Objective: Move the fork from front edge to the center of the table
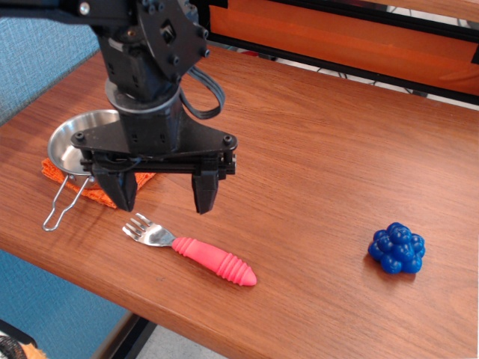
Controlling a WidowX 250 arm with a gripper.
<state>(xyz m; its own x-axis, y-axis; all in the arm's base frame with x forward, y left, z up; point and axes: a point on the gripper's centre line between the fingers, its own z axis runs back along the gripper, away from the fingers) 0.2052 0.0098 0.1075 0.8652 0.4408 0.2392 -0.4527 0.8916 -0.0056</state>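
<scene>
I will next grab the fork by its handle's metal-neck end to move it to the center of the table.
The fork lies flat near the front edge of the reddish-brown table. Its shiny tines point left and its ribbed pink-red handle points right. My black gripper hangs just behind and above the fork's tine end. Its two fingers are spread wide apart and hold nothing. The gripper is open and apart from the fork.
A steel pan with a wire handle sits on an orange cloth at the left, partly behind the gripper. A blue bumpy cluster toy lies at the right. An orange panel runs along the back.
</scene>
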